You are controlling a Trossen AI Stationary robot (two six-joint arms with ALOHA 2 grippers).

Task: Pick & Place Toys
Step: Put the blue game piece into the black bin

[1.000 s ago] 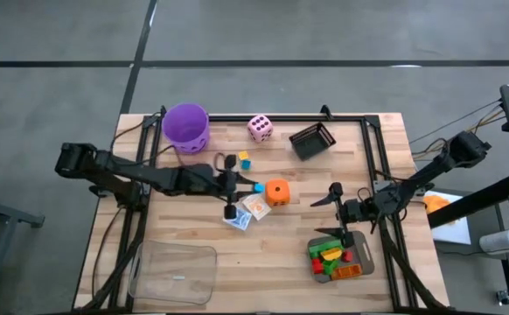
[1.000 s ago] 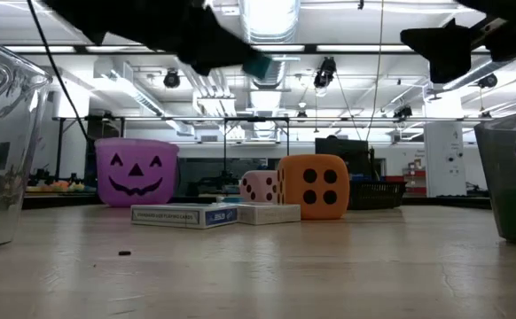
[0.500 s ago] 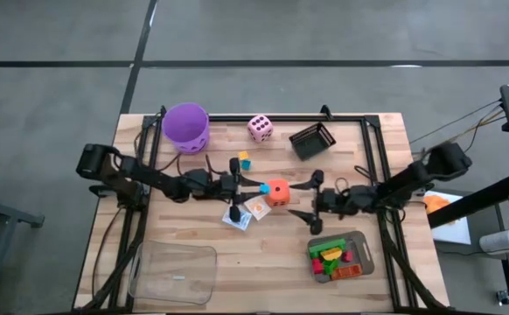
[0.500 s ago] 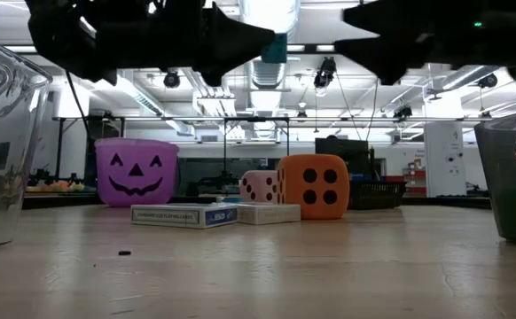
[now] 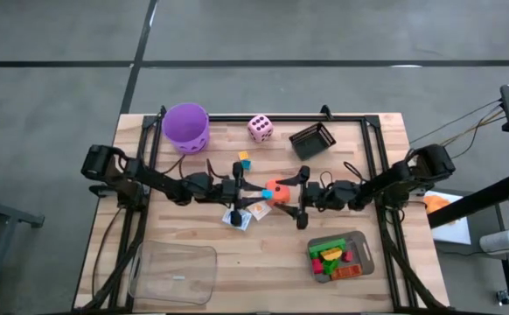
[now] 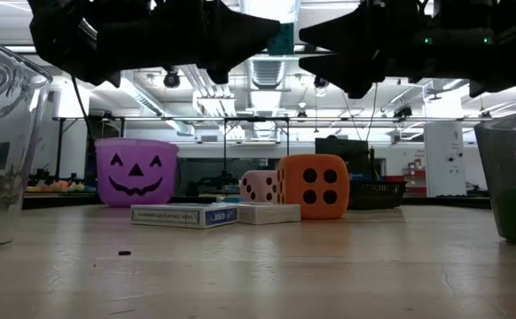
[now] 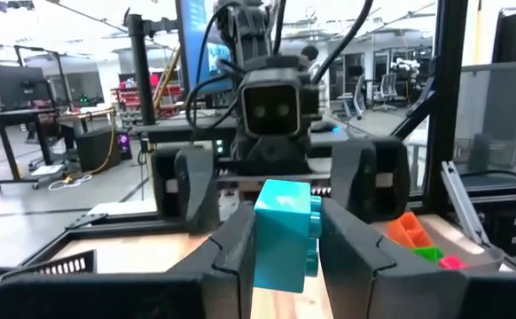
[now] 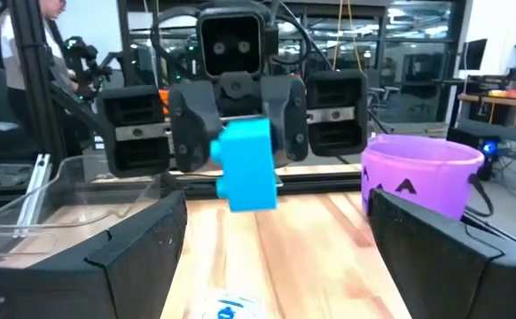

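The right gripper grabs the blue brick by its studded body (image 5: 267,194) next, to place it among the toys in the grey tray (image 5: 339,255).
My left gripper (image 5: 253,190) is shut on a small blue brick (image 7: 283,235) held high above the table's middle, next to the orange die (image 5: 278,192). The brick also shows in the high view (image 5: 264,188) and the right wrist view (image 8: 245,165). My right gripper (image 5: 302,199) is wide open and empty. It faces the left gripper from the table's right, a short way off the brick, at about the same height (image 6: 333,40). A pink die (image 5: 260,128), two card packs (image 5: 246,212) and small bricks (image 5: 243,159) rest on the table. My left gripper pinches the blue brick's studded face and underside (image 7: 263,237) between its two fingers (image 7: 231,252). The fingers come level from the table's left. The brick stands on end at the fingers' free ends, studs to one side, lifted clear of the table.
A purple bucket (image 5: 186,125) stands at the far left, a black basket (image 5: 312,140) at the far right. A grey tray (image 5: 359,254) holding several bricks lies at the near right. A clear container (image 5: 174,271) stands at the near left.
My right gripper has swung from above the grey tray toward the table's left, to face the left gripper, staying open. My left gripper has gone a little toward the table's right and up with the blue brick, still shut on it.
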